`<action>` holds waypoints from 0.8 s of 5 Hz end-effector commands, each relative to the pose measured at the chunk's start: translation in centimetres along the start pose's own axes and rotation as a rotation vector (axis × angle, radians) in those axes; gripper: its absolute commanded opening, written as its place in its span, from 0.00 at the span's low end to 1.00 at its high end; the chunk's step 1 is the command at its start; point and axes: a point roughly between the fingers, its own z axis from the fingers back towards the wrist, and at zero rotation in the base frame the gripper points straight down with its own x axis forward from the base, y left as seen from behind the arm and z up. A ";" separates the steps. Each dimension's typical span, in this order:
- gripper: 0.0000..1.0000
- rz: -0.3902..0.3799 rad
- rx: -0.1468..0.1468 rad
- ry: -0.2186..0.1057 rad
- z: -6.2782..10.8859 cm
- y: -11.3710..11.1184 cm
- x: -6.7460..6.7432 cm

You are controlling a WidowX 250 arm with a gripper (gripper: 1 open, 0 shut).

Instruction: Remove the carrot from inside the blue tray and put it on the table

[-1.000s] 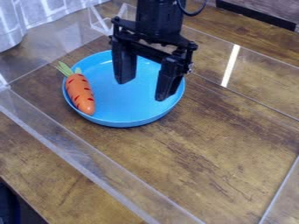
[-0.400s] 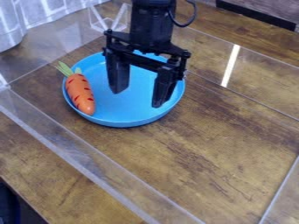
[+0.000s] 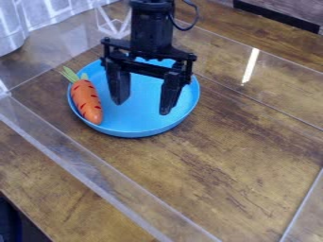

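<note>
My gripper needs to grab the carrot by its orange body (image 3: 86,99) next. Then I need to lift the carrot out of the blue tray (image 3: 142,126) and onto the table.
The small orange carrot (image 3: 86,100) with a green leafy top lies inside the round blue tray (image 3: 142,126), along its left rim. My black gripper (image 3: 143,97) hangs open over the tray's middle, fingers pointing down. Its left finger stands just right of the carrot, not touching it. Nothing is between the fingers. The tray rests on the dark brown wood-plank table (image 3: 214,180).
A glossy clear sheet (image 3: 76,161) covers the table, with raised edges running along the front left. A bright reflection streak (image 3: 250,64) lies right of the tray. Bare table stretches in front and to the right.
The gripper has shifted left across the tray toward the carrot, still open. Carrot and tray have not moved.
</note>
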 end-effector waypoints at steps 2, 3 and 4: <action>1.00 0.239 -0.061 -0.045 0.4 2.1 0.9; 1.00 0.380 -0.101 -0.062 0.3 3.7 1.3; 1.00 0.511 -0.140 -0.078 0.1 5.6 1.9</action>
